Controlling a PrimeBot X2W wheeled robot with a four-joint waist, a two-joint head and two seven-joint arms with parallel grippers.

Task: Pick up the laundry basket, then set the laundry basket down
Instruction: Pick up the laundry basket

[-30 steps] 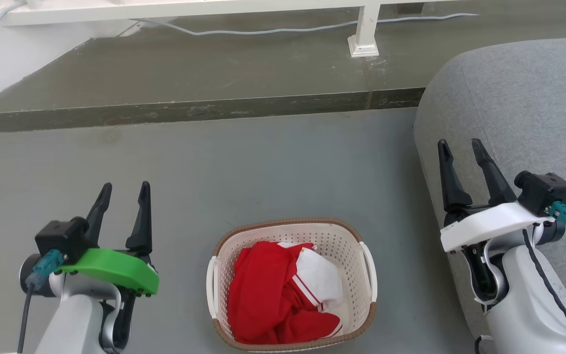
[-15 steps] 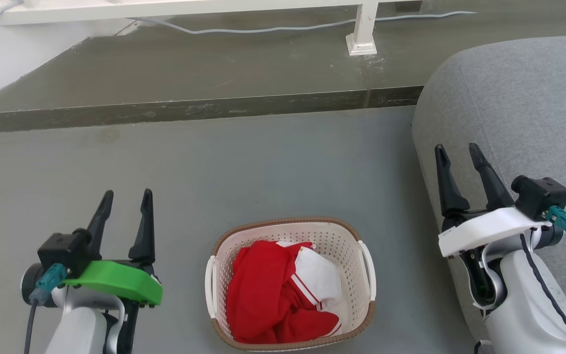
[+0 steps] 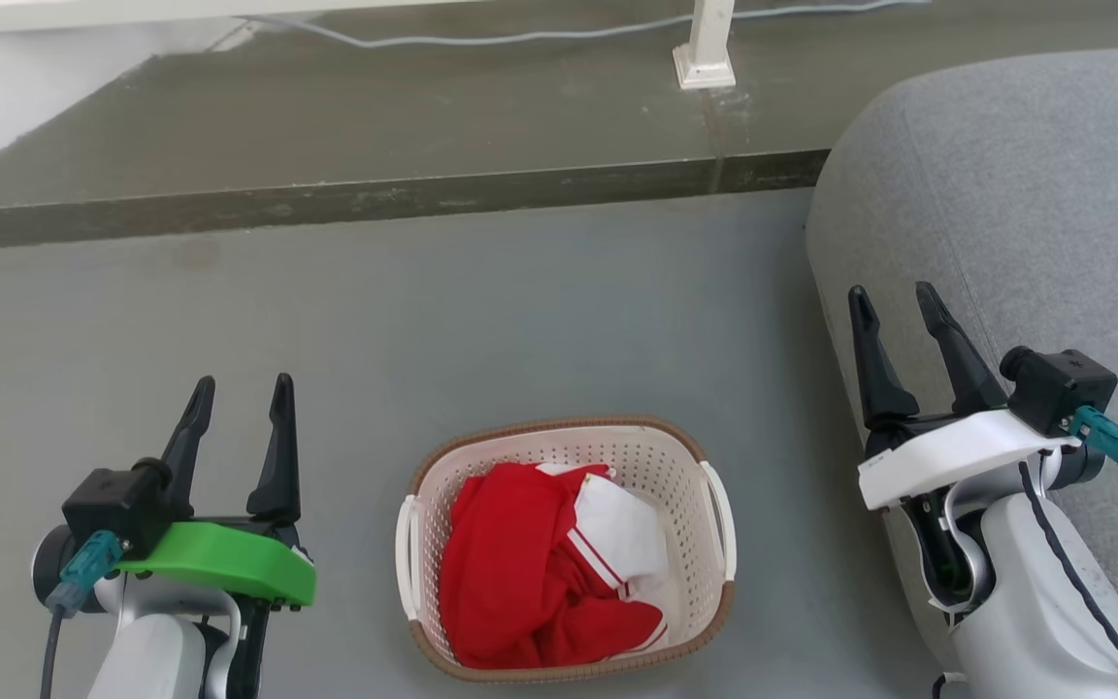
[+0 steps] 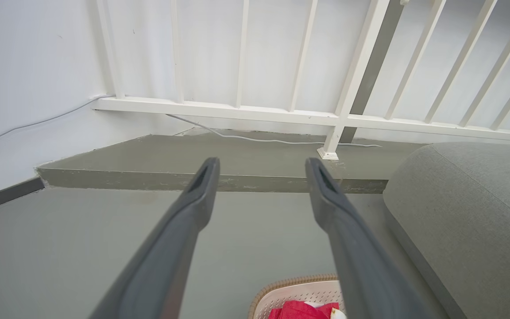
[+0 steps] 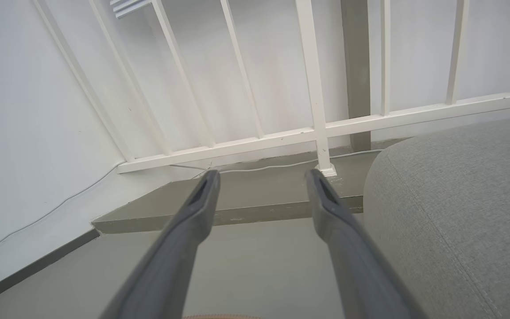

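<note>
The laundry basket holds loose clothes point(image 3: 534, 564) that could tip out, so my right gripper should next grab its white side handle facing the sofa to pick it up.
The laundry basket point(image 3: 656, 461), cream-white and perforated with a brown rim and white side handles, stands on the grey floor at the bottom centre of the head view. Red and white clothes point(image 3: 549, 573) lie inside it. My left gripper point(image 3: 241, 385) hovers open to the basket's left, holding nothing. To the right, over the sofa's edge, my right gripper point(image 3: 894, 294) is open and empty too. The left wrist view catches the basket's far rim point(image 4: 297, 282) at its bottom edge, between and below the open left gripper point(image 4: 261, 166). The right gripper point(image 5: 261, 177) points at the railing.
A grey sofa point(image 3: 1025, 194) fills the right side. A raised concrete step point(image 3: 375, 199) crosses the floor ahead, with a white railing post point(image 3: 706, 44) and a cable point(image 3: 481, 39) on it. A white wall stands at the left.
The head camera has tilted down a little, so the whole scene has shifted up. Both grippers stay open beside the basket, and the left one sits slightly lower in the picture.
</note>
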